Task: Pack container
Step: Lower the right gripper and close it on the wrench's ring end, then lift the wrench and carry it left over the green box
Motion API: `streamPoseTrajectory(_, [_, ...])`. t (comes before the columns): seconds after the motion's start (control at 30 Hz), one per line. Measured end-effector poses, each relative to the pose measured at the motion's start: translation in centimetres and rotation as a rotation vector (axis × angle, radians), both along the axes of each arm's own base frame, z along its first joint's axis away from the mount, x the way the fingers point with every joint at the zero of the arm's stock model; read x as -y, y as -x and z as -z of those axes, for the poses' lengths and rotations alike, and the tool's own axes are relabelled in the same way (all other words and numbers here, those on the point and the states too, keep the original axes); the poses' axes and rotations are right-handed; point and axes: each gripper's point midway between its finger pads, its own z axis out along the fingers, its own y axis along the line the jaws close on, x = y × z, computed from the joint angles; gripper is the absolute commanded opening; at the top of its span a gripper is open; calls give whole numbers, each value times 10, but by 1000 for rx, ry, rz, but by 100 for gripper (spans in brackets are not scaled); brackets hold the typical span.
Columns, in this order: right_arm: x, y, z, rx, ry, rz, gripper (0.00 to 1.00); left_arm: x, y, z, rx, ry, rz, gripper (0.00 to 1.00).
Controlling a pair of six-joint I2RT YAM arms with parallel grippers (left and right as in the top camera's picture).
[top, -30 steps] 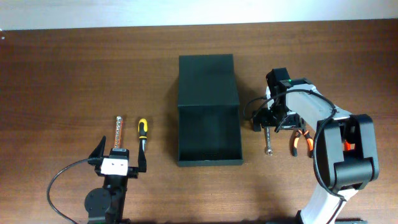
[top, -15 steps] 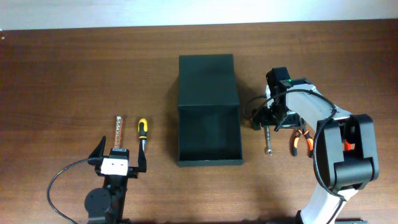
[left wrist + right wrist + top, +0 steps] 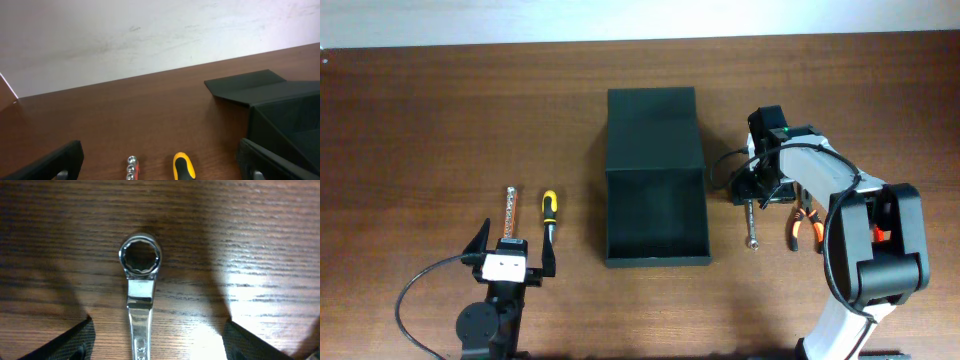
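My right gripper is ready to close on the silver wrench, because its fingers meet their shadows on the tabletop on either side of the wrench handle [image 3: 750, 217] [image 3: 140, 337].
The container [image 3: 655, 250] is a dark green-black box in the middle of the table, open, with its flap lid [image 3: 652, 128] laid back. It also shows in the left wrist view [image 3: 285, 112]. My right gripper [image 3: 756, 193] is open and low over the handle of a silver wrench [image 3: 752, 228], right of the box. In the right wrist view the wrench [image 3: 140, 280] lies between the open fingers [image 3: 157, 332]. My left gripper [image 3: 511, 256] is open and empty, just in front of a yellow-black screwdriver [image 3: 549, 212] and a red socket rail [image 3: 510, 210].
Orange-handled pliers [image 3: 804, 225] lie right of the wrench, beside my right arm. In the left wrist view the screwdriver [image 3: 183, 167] and socket rail [image 3: 132, 167] lie between the fingers [image 3: 160, 160]. A white wall borders the table's far edge.
My right gripper has begun to close over the wrench's handle. The left arm and the tools have not moved.
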Motion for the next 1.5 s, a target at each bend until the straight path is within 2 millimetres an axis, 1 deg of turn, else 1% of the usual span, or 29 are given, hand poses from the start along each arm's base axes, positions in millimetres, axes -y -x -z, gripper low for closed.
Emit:
streamPoseTrajectory(0.07, [0, 0, 0, -1, 0, 1, 59, 0, 0, 0, 0, 0, 0, 99])
streamPoseTrajectory(0.13, [0, 1, 0, -2, 0, 0, 49, 0, 0, 0, 0, 0, 0, 99])
streamPoseTrajectory(0.2, [0, 1, 0, -3, 1, -2, 43, 0, 0, 0, 0, 0, 0, 99])
streamPoseTrajectory(0.23, [0, 1, 0, -3, 0, 1, 37, 0, 0, 0, 0, 0, 0, 99])
streamPoseTrajectory(0.27, [0, 1, 0, -3, 1, 2, 34, 0, 0, 0, 0, 0, 0, 99])
streamPoseTrajectory(0.37, [0, 1, 0, -4, 0, 1, 32, 0, 0, 0, 0, 0, 0, 99])
streamPoseTrajectory(0.6, [0, 1, 0, -4, 0, 18, 17, 0, 0, 0, 0, 0, 0, 99])
streamPoseTrajectory(0.7, [0, 1, 0, -4, 0, 22, 5, 0, 0, 0, 0, 0, 0, 99])
streamPoseTrajectory(1.0, [0, 1, -1, -7, 1, 24, 4, 0, 0, 0, 0, 0, 0, 99])
streamPoseTrajectory(1.13, [1, 5, -7, -47, 7, 24, 4, 0, 0, 0, 0, 0, 0, 99])
streamPoseTrajectory(1.17, [0, 4, -11, -53, 8, 25, 4, 0, 0, 0, 0, 0, 0, 99])
streamPoseTrajectory(1.23, [-1, -4, -28, -53, 7, 25, 4, 0, 0, 0, 0, 0, 0, 99])
streamPoseTrajectory(1.3, [-2, -19, -50, -25, 4, 25, 4, 0, 0, 0, 0, 0, 0, 99])
streamPoseTrajectory(1.37, [-5, -36, -80, 21, -1, 18, 4, 0, 0, 0, 0, 0, 0, 99])
streamPoseTrajectory(1.4, [-7, -44, -98, 48, -4, 4, 4, 0, 0, 0, 0, 0, 0, 99])
streamPoseTrajectory(1.43, [-10, -53, -119, 81, -10, -19, 4, 0, 0, 0, 0, 0, 0, 99])
streamPoseTrajectory(1.47, [-17, -65, -146, 147, -21, -56, 4, 0, 0, 0, 0, 0, 0, 99])
streamPoseTrajectory(1.5, [-23, -64, -162, 155, -29, -96, 4, 0, 0, 0, 0, 0, 0, 99])
